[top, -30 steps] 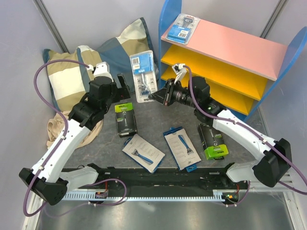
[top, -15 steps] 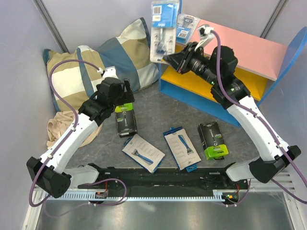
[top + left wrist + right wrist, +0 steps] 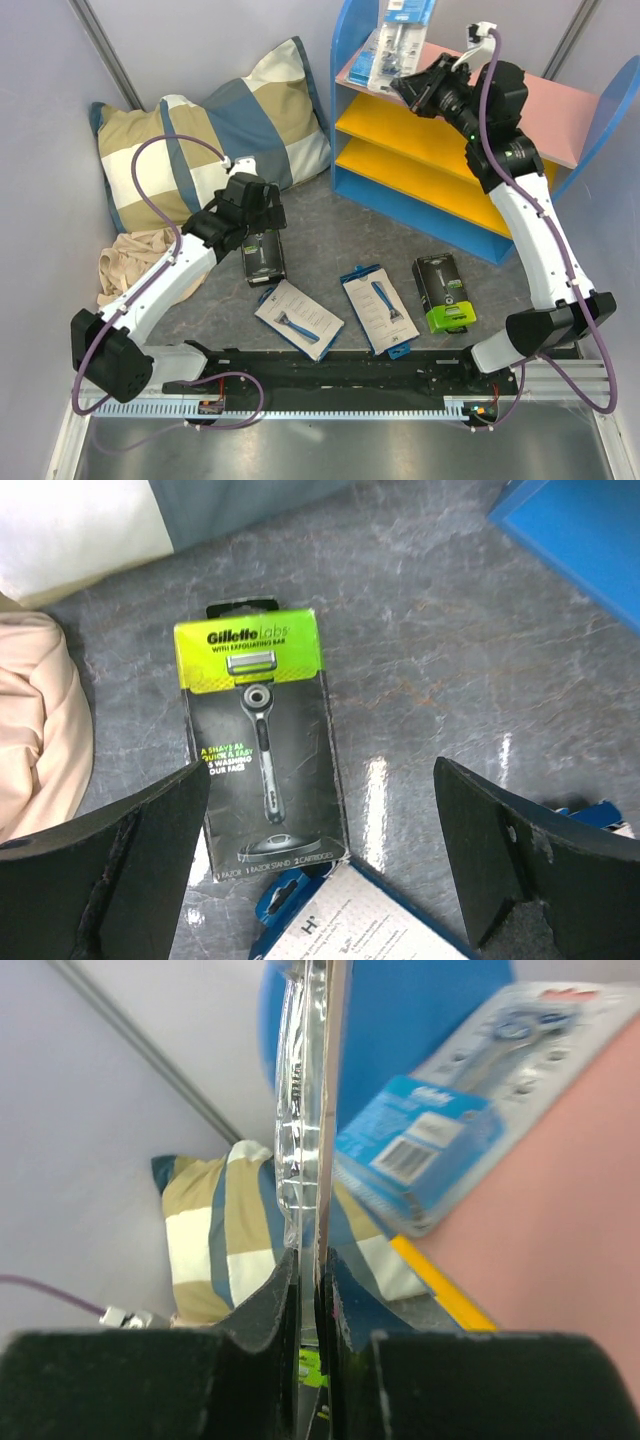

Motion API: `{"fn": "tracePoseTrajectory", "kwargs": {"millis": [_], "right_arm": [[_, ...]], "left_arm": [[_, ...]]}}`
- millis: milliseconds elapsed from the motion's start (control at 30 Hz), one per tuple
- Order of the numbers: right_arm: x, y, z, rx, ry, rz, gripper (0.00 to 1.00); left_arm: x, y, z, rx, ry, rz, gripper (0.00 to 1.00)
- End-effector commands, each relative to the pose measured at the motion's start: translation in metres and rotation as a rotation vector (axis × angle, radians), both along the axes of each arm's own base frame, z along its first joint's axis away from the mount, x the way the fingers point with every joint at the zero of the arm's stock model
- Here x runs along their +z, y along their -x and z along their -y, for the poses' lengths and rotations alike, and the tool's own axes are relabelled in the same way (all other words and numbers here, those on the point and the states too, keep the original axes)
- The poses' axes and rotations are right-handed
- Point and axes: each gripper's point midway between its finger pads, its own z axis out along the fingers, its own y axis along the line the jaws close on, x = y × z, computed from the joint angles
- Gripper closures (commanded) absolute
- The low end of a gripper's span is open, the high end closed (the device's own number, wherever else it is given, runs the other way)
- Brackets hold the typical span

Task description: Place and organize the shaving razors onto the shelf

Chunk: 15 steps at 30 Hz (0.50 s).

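The upright pack should go about 7 cm to the right and about 4 cm down to the bare pink board, then my right gripper should open. The pack is still short of that spot, so opening now would drop it on the flat one.
My right gripper (image 3: 408,84) is shut on the lower edge of a clear blister pack (image 3: 400,30) and holds it upright over the left end of the shelf's pink top board (image 3: 520,100). The right wrist view shows this pack (image 3: 305,1110) edge-on between the pads of the right gripper (image 3: 318,1290). A second blister pack (image 3: 378,60) (image 3: 450,1130) lies flat on that board. My left gripper (image 3: 262,218) (image 3: 320,860) hangs open above a black-and-lime box (image 3: 262,252) (image 3: 260,750). Two white boxes (image 3: 298,318) (image 3: 378,308) and another black-and-lime box (image 3: 443,292) lie on the table.
A striped pillow (image 3: 220,140) leans at the back left, with a beige cloth (image 3: 130,270) in front of it. The shelf's blue side panels (image 3: 352,40) rise at each end. One white box (image 3: 370,920) touches the black box's near end.
The right arm has lifted the blister pack further up, to the shelf's top board. The left arm has moved down over the black-and-lime box.
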Motion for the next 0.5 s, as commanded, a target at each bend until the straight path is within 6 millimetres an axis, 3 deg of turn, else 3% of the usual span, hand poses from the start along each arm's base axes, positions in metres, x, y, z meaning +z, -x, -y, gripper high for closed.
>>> {"fn": "tracePoseTrajectory", "kwargs": {"millis": [0,167,467], "right_arm": [[0.031,-0.009,0.036,-0.059,-0.069,0.048,0.92],[0.024,-0.019,0.057,-0.061,-0.107,0.018,0.92],[0.000,-0.028,0.067,-0.045,-0.132,-0.039,0.91]], "left_arm": [[-0.006,-0.006,0.005,0.002,0.031,0.014,0.00],[-0.019,-0.006,0.008,-0.005,0.033,-0.014,0.00],[-0.031,-0.006,0.011,-0.011,0.027,-0.043,0.00]]}}
